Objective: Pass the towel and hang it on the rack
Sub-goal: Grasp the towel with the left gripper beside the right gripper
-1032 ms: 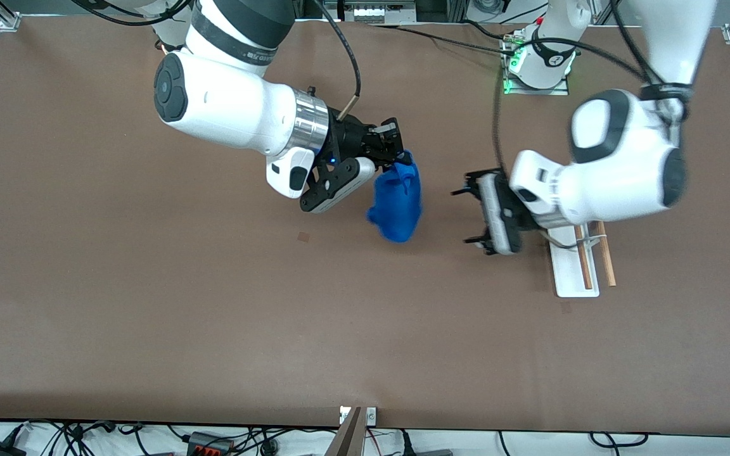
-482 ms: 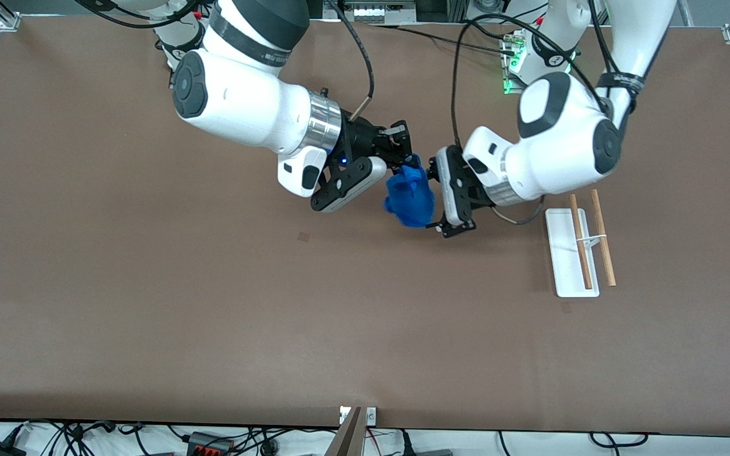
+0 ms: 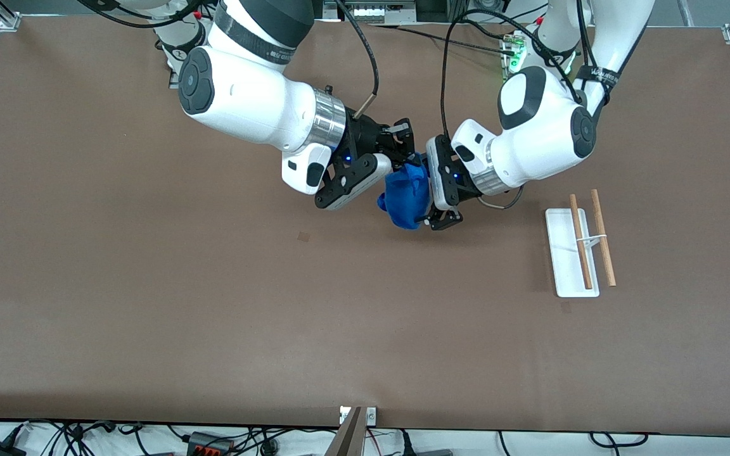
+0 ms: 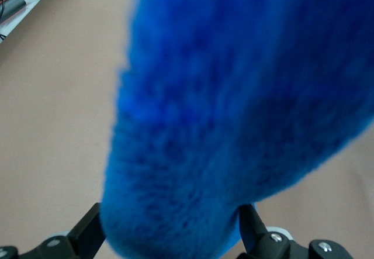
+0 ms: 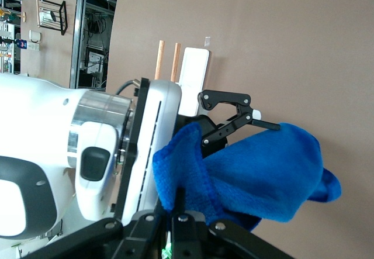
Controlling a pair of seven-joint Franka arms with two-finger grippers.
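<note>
The royal-blue towel will hang on the rack's wooden rods. My left gripper needs to grab the towel by its bunched hanging fold point(image 3: 406, 197) point(image 4: 169, 215) next for that.
The royal-blue towel point(image 3: 405, 199) hangs bunched in the air over the middle of the table. My right gripper point(image 3: 407, 164) is shut on its upper edge, and the pinch shows in the right wrist view point(image 5: 181, 205). My left gripper point(image 3: 428, 193) is open, with its fingers either side of the hanging towel point(image 4: 234, 107). Its fingertips point(image 4: 89, 231) stand wide apart with blue cloth filling the gap. The rack point(image 3: 566, 266) stands on the table toward the left arm's end. Its two wooden rods point(image 3: 602, 237) are bare. The rack also shows in the right wrist view point(image 5: 193, 66).
The brown table point(image 3: 149, 304) is bare apart from the rack. Cables and power strips lie along the table's edge nearest the front camera point(image 3: 213, 440). The left arm's base point(image 3: 539, 63) stands at the table's top edge.
My left arm has swung from over the rack to the towel, and its open fingers now straddle the cloth. My right arm has carried the towel a little toward the left arm.
</note>
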